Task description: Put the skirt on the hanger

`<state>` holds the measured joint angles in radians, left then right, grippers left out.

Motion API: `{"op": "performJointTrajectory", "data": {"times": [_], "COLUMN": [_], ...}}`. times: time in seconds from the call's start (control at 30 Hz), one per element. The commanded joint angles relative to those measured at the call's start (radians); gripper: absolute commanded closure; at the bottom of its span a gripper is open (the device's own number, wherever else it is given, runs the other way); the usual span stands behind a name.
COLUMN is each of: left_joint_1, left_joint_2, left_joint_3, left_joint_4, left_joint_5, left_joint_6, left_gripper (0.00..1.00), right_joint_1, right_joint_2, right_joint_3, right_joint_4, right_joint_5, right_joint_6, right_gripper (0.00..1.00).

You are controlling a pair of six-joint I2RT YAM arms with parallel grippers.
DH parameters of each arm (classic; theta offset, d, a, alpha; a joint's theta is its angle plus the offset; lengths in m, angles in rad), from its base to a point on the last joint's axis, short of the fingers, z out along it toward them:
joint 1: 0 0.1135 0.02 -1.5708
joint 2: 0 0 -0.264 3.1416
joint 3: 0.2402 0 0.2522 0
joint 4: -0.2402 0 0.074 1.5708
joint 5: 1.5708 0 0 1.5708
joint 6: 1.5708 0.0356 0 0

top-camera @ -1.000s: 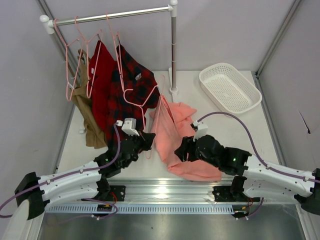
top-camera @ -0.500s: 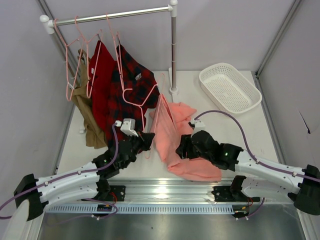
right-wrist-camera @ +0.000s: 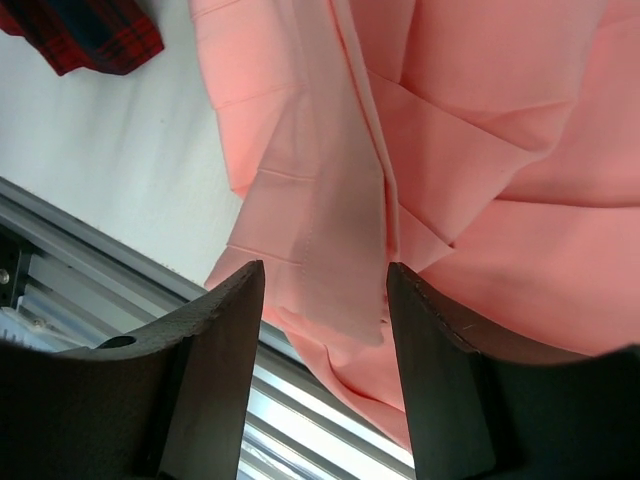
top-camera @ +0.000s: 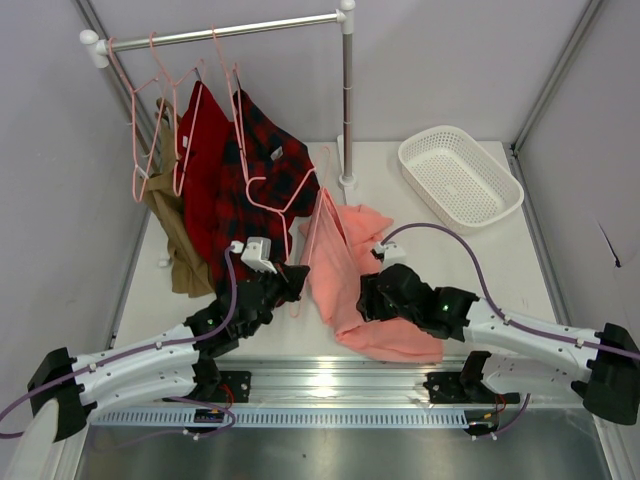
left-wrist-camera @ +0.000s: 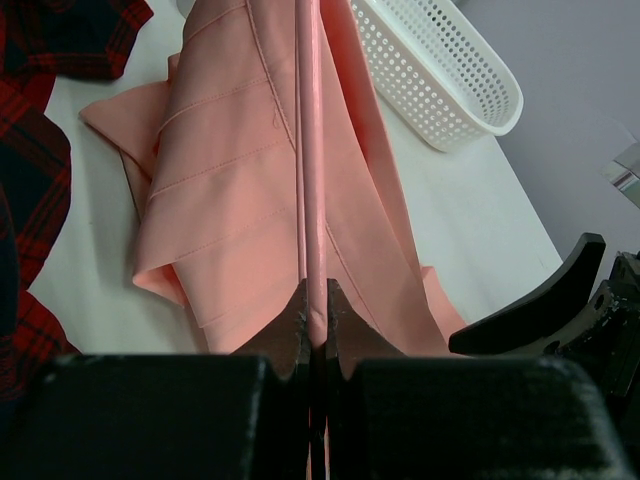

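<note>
The skirt's folded edge (right-wrist-camera: 347,282) is between my fingers, and the edge's lower corner is past them, so my right gripper needs to close on the edge.
The salmon-pink skirt (top-camera: 362,262) lies crumpled on the table between the two arms, its upper part draped against a pale-pink wire hanger (top-camera: 318,222). My left gripper (top-camera: 296,282) is shut on the hanger's wire (left-wrist-camera: 312,150) near its lower end and holds it upright against the skirt (left-wrist-camera: 230,200). My right gripper (top-camera: 368,296) is open and hovers just above the skirt's near left folds (right-wrist-camera: 330,200), with cloth showing between its fingers (right-wrist-camera: 215,330). Its jaws stand wide apart and hold nothing.
A white rail (top-camera: 230,30) on a post (top-camera: 347,100) carries a plaid shirt (top-camera: 265,170), a red garment (top-camera: 205,150), a tan garment (top-camera: 175,240) and spare pink hangers (top-camera: 150,130). A white basket (top-camera: 460,178) stands back right. The metal table edge (right-wrist-camera: 60,270) is near.
My right gripper has come down toward the skirt's near folds. The left gripper and hanger have stayed nearly still.
</note>
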<state>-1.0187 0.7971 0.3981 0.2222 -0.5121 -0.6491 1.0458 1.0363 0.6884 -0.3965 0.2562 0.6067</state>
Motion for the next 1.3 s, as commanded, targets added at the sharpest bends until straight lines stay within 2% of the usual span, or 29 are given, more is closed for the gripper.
{"op": "performJointTrajectory", "data": {"times": [0.0,0.17,0.27,0.3,0.37,0.4,0.47,0.5,0.53,0.7,0.9,1.03,1.27], "left_joint_1": [-0.001,-0.003,-0.001,-0.001,-0.001,-0.001,-0.001,-0.001,-0.001,-0.001,-0.001,-0.001,-0.001], "left_joint_2": [-0.018,-0.007,-0.006,-0.006,-0.004,-0.003,0.004,0.008,0.010,0.025,0.011,-0.004,-0.064], "left_joint_3": [0.027,0.031,0.035,0.036,0.042,0.047,0.064,0.070,0.080,0.140,0.150,0.148,0.105], "left_joint_4": [0.075,0.080,0.078,0.077,0.072,0.069,0.052,0.045,0.026,-0.047,-0.067,-0.154,-0.216], "left_joint_5": [-0.025,-0.020,-0.020,-0.023,-0.028,-0.029,-0.031,-0.037,-0.040,-0.042,-0.028,-0.048,-0.100], "left_joint_6": [0.022,0.023,0.023,0.023,0.023,0.023,0.017,0.008,0.002,-0.052,-0.095,-0.132,-0.184], "left_gripper": [1.00,1.00,1.00,1.00,1.00,1.00,1.00,1.00,1.00,1.00,1.00,1.00,1.00], "right_joint_1": [-0.003,-0.003,-0.003,0.000,0.006,0.008,0.014,0.017,0.025,0.106,0.186,0.255,0.272], "right_joint_2": [-0.021,-0.016,-0.004,-0.002,0.005,0.013,0.025,0.040,0.051,0.100,0.273,0.355,0.505], "right_joint_3": [0.030,0.007,-0.010,-0.012,-0.009,-0.009,-0.009,-0.007,0.002,0.048,0.134,0.229,0.258], "right_joint_4": [-0.025,-0.002,0.036,0.042,0.062,0.068,0.090,0.094,0.102,0.160,0.229,0.297,0.439], "right_joint_5": [0.044,0.032,0.003,-0.003,-0.018,-0.024,-0.041,-0.046,-0.054,-0.055,-0.045,-0.044,-0.139], "right_joint_6": [-0.027,-0.013,-0.012,-0.012,-0.015,-0.015,-0.015,-0.015,-0.012,-0.015,-0.019,-0.047,-0.067], "right_gripper": [0.42,0.42,0.49,0.58,0.69,0.79,0.87,0.96,1.00,1.00,1.00,1.00,1.00]}}
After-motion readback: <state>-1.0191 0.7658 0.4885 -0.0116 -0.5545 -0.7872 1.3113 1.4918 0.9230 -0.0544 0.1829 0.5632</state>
